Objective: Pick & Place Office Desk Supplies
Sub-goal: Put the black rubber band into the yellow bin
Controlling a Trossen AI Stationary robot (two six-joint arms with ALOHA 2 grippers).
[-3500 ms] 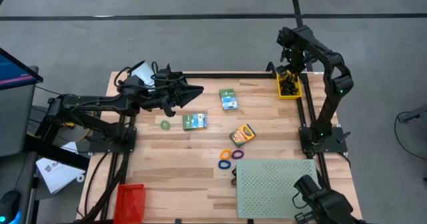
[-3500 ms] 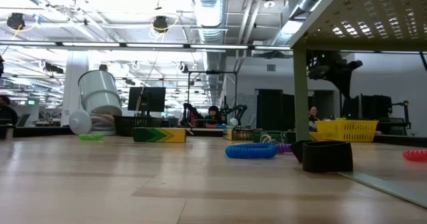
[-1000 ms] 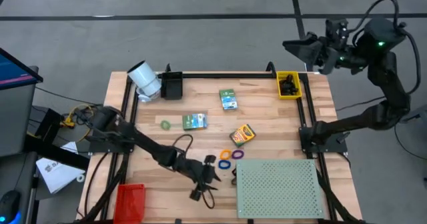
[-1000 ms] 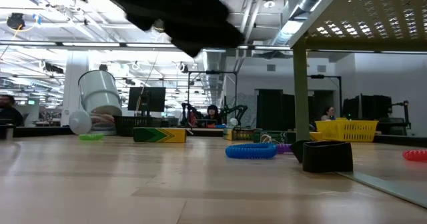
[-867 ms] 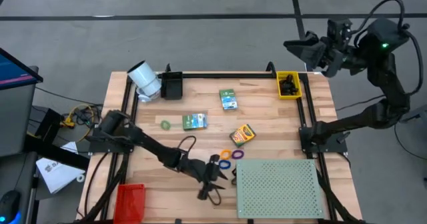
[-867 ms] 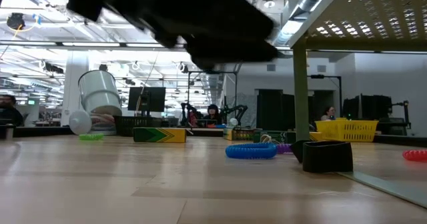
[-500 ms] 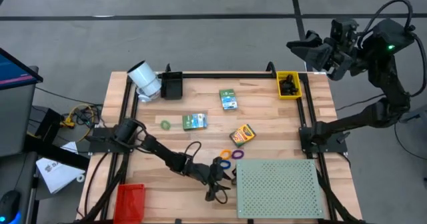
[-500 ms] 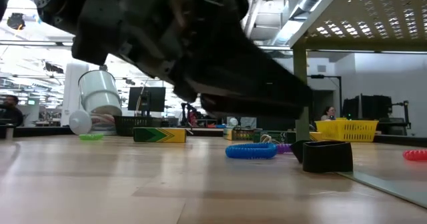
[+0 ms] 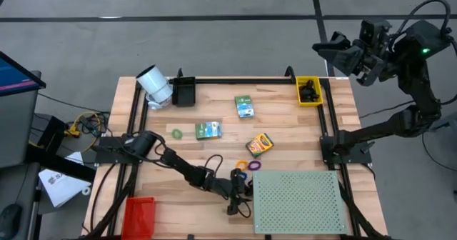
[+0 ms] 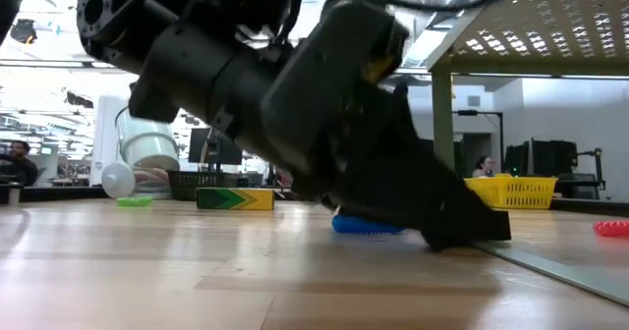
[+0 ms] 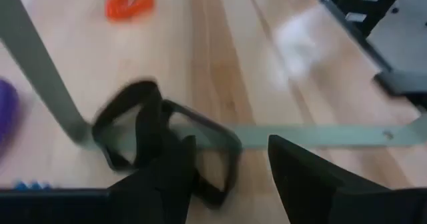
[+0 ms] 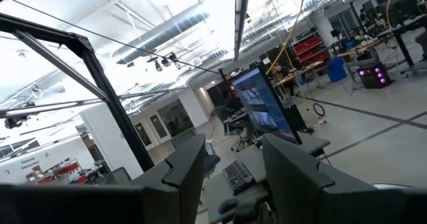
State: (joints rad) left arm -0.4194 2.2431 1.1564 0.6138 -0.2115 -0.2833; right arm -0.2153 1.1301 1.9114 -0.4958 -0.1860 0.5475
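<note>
The black rubber band needs to go into the yellow bin with the others, so my left gripper should grab it by its loop (image 11: 212, 159) next.
Two black rubber bands lie on the wood against the far left corner of the pale green perforated board (image 9: 296, 201). My left gripper (image 11: 230, 177) is down low over them, open, one finger (image 11: 170, 177) in front of a black rubber band and the other (image 11: 307, 177) beside it; in the low view the gripper (image 10: 462, 230) hides them. Orange (image 9: 242, 166) and purple (image 9: 254, 165) rings, a blue ring (image 10: 369, 227), a green ring (image 9: 176, 133), two green boxes (image 9: 208, 130) (image 9: 245, 106) and a crayon box (image 9: 259, 144) lie on the table. My right gripper (image 9: 335, 51) hangs open, high beyond the far right corner. My left gripper comes slanting down from the table's left at the black rubber bands. One finger overlaps a black rubber band in the wrist view. I cannot tell whether it touches the black rubber band.
A yellow bin (image 9: 308, 91) with black items stands at the far right, a red bin (image 9: 139, 215) at the near left. A white cylinder (image 9: 153, 85) and a black holder (image 9: 183, 91) stand at the far left. The board stands raised on legs (image 10: 442, 143).
My left gripper has travelled toward the table's right edge and come down, from the open wood near the front to the black rubber bands at the board's corner. In the low view it has dropped from the top of the picture to table height.
</note>
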